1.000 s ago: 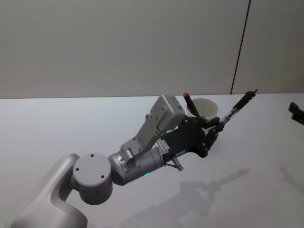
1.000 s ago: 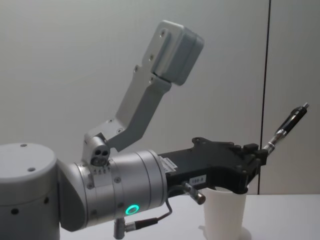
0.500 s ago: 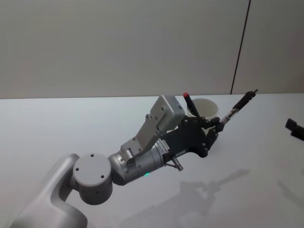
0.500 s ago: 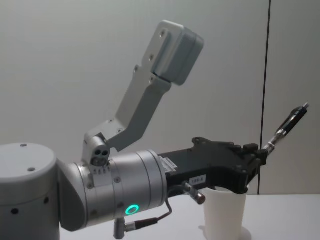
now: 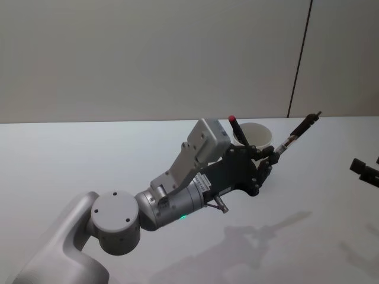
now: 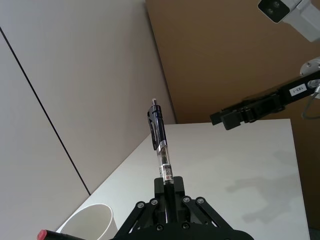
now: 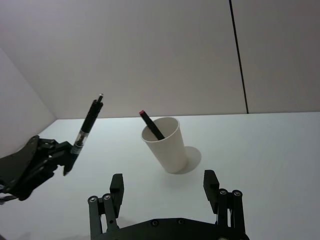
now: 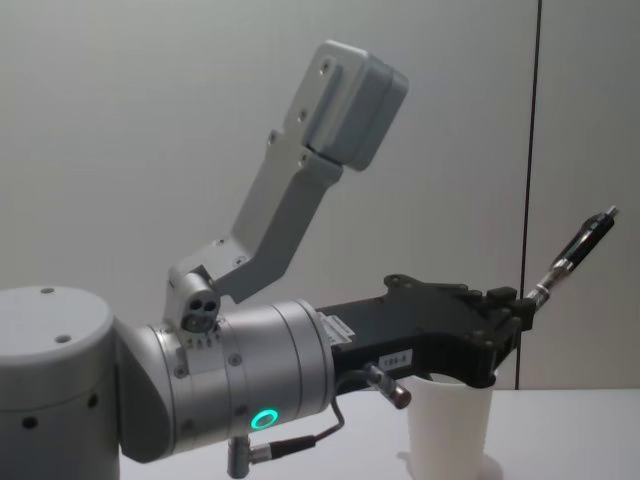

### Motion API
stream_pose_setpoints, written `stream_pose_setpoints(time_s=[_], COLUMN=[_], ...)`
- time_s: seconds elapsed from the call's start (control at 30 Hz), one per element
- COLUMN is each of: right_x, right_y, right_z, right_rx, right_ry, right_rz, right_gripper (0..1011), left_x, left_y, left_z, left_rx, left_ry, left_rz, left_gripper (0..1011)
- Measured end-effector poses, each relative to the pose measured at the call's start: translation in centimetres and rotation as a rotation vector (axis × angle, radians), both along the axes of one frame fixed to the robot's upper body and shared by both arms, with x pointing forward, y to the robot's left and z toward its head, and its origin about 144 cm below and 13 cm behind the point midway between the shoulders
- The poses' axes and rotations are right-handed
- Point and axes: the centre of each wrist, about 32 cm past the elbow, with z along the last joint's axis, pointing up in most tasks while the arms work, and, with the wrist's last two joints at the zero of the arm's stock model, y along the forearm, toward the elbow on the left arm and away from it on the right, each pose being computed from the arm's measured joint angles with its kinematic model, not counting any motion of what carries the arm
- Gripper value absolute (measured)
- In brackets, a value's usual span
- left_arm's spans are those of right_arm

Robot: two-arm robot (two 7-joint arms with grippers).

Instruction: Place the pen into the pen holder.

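The fingers of my left gripper cover the lower end of the black and clear pen, so my right gripper will next grip the pen by its bare upper end (image 8: pixel 590 235) (image 5: pixel 306 123).
My left gripper (image 5: pixel 273 152) is shut on the lower end of a black and clear pen (image 5: pixel 298 131), which slants up and away above the table. The pen holder, a white paper cup (image 5: pixel 256 135), stands just behind the gripper, and a dark red-tipped pen (image 5: pixel 235 127) leans inside it. From the chest, the held pen (image 8: pixel 580 250) sticks up to the right of the cup (image 8: pixel 450 425). The right wrist view has the cup (image 7: pixel 167 147) straight ahead, with the held pen (image 7: pixel 86 127) to one side. My right gripper (image 7: pixel 165 187) is open and holds nothing, hovering at the table's right (image 5: pixel 364 168).
The white table (image 5: pixel 89 154) runs back to a plain wall with a dark vertical seam (image 5: pixel 299 59). My left arm's forearm and wrist camera (image 5: pixel 204 139) stretch across the middle of the table.
My right gripper has drifted nearer and slightly inward along the head view's right edge. The left gripper, the held pen and the cup stay where they were.
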Motion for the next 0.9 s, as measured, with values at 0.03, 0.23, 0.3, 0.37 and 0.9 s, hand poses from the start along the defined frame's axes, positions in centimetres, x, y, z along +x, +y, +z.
stream_pose_setpoints(time_s=[0.03,0.23,0.3,0.37,0.9], right_x=[-0.1,-0.7,-0.9,-1.1,-1.8], right_y=[0.1,0.4,0.6,0.8,2.4], right_z=[0.1,0.2,0.3,0.4,1.2], right_rx=[0.013,0.059,0.075,0.093,0.173], right_ry=[0.006,0.024,0.029,0.035,0.045], right_rz=[0.005,0.021,0.026,0.031,0.058], right_gripper=[1002,1002,1002,1002,1002], left_x=[0.0,0.0,0.0,0.0,0.0], left_y=[0.0,0.0,0.0,0.0,0.0], left_z=[0.0,0.0,0.0,0.0,0.0], left_rx=[0.0,0.0,0.0,0.0,0.0], left_ry=[0.0,0.0,0.0,0.0,0.0], left_rz=[0.0,0.0,0.0,0.0,0.0], left_gripper=[114,114,114,114,114])
